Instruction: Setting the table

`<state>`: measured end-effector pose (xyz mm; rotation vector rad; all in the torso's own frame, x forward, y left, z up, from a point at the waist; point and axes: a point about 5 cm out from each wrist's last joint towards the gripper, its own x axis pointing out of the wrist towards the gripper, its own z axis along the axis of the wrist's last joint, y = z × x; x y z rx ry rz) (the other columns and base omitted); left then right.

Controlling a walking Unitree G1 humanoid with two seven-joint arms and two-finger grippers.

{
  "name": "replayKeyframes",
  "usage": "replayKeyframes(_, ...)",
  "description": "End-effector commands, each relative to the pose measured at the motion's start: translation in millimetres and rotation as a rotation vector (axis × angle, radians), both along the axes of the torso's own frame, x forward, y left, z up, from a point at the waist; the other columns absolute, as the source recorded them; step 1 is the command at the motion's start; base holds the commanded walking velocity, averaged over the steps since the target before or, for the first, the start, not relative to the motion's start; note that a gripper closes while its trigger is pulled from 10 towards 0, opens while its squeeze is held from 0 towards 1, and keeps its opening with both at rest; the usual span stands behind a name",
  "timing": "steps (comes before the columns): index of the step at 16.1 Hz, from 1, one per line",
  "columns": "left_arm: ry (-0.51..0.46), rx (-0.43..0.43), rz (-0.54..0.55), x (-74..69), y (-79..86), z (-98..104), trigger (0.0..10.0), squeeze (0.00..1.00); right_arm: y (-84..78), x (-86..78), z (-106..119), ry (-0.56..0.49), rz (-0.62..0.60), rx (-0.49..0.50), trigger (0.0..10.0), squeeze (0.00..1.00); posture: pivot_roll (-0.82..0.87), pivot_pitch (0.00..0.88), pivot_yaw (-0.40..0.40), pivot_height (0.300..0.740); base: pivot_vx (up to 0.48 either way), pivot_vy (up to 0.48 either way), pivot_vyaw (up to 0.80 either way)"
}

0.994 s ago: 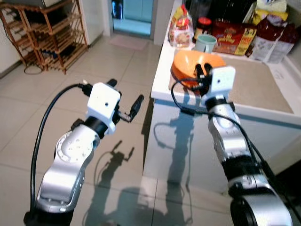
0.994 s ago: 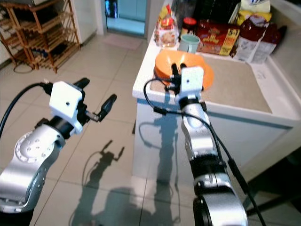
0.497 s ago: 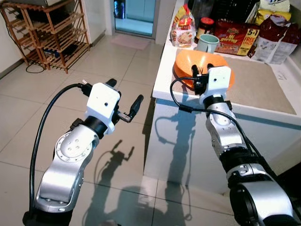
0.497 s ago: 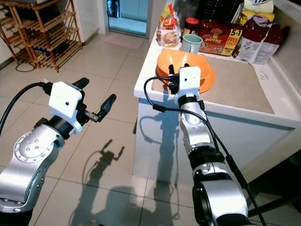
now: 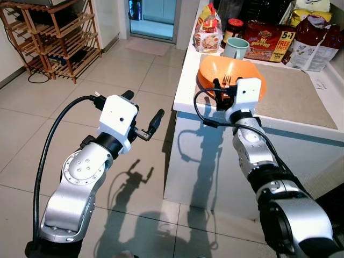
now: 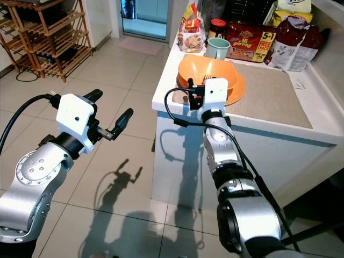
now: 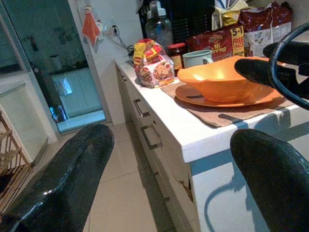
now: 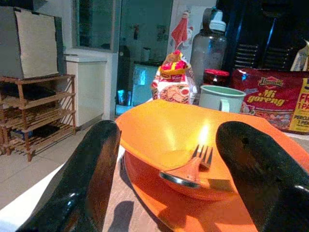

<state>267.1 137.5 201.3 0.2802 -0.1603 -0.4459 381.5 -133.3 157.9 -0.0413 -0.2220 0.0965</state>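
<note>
I'll set the table: my right gripper next takes the metal fork by its handle (image 8: pixel 185 174), its tines free.
An orange bowl (image 5: pixel 228 69) sits on an orange plate (image 6: pixel 237 89) on a brown placemat (image 6: pixel 269 99), near the left end of the white counter (image 5: pixel 185 88). A metal fork (image 8: pixel 190 169) lies inside the bowl, tines up against the wall. My right gripper (image 5: pixel 221 87) is open at the bowl's near rim, and its fingers (image 8: pixel 91 169) straddle a short stretch of the rim without touching it. My left gripper (image 5: pixel 144 105) is open and empty in the air over the floor, left of the counter.
A green mug (image 5: pixel 235 47), a snack bag (image 5: pixel 207 29), a jar (image 5: pixel 234 27) and noodle packs (image 5: pixel 263 40) crowd the counter's back. A wooden rack (image 5: pixel 54 37) stands at far left. Tiled floor (image 5: pixel 134 64) runs to a doorway.
My right gripper has edged a little left along the bowl's near rim. The head view has shifted slightly. The left arm has stayed put.
</note>
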Motion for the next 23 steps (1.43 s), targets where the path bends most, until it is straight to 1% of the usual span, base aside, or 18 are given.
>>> replayKeyframes(1, -0.001, -0.001, -0.01, -2.1, -1.3, 1.5, 10.0, 0.0, -1.6, 3.9, 2.2, 0.019, -0.005, 0.002, 10.0, 0.0, 0.12, 0.0, -0.097, 0.74, 0.0, 0.0, 0.0)
replayKeyframes(3, -0.001, -0.002, -0.01, -2.3, -1.4, 1.6, 10.0, 0.0, -1.4, 5.7, 2.5, 0.031, -0.006, -0.005, 10.0, 0.0, 0.12, 0.0, -0.097, 0.74, 0.0, 0.0, 0.0)
replayKeyframes(4, 0.0, -0.002, -0.01, -2.6, -1.3, 1.5, 10.0, 0.0, -3.1, 7.5, 3.0, 0.047, -0.015, 0.009, 10.0, 0.0, 0.13, 0.0, -0.101, 0.74, 0.0, 0.0, 0.0)
replayKeyframes(5, 0.0, -0.003, -0.009, -2.9, -0.8, 1.6, 10.0, 0.0, -5.0, 8.6, 3.5, 0.056, -0.022, 0.026, 3.6, 0.0, 0.13, 0.0, -0.101, 0.74, 0.0, 0.0, 0.0)
replayKeyframes(6, 0.0, -0.002, -0.008, -3.0, -0.4, 1.7, 10.0, 0.0, -5.4, 9.0, 3.7, 0.058, -0.024, 0.036, 0.0, 0.0, 0.13, 0.0, -0.101, 0.74, 0.0, 0.0, 0.0)
replayKeyframes(23, -0.013, -0.008, -0.011, -1.6, -2.8, 2.2, 10.0, 0.0, -11.0, 10.0, 3.0, 0.067, -0.029, 0.027, 0.0, 0.0, 0.13, 0.0, -0.115, 0.74, 0.0, 0.0, 0.0)
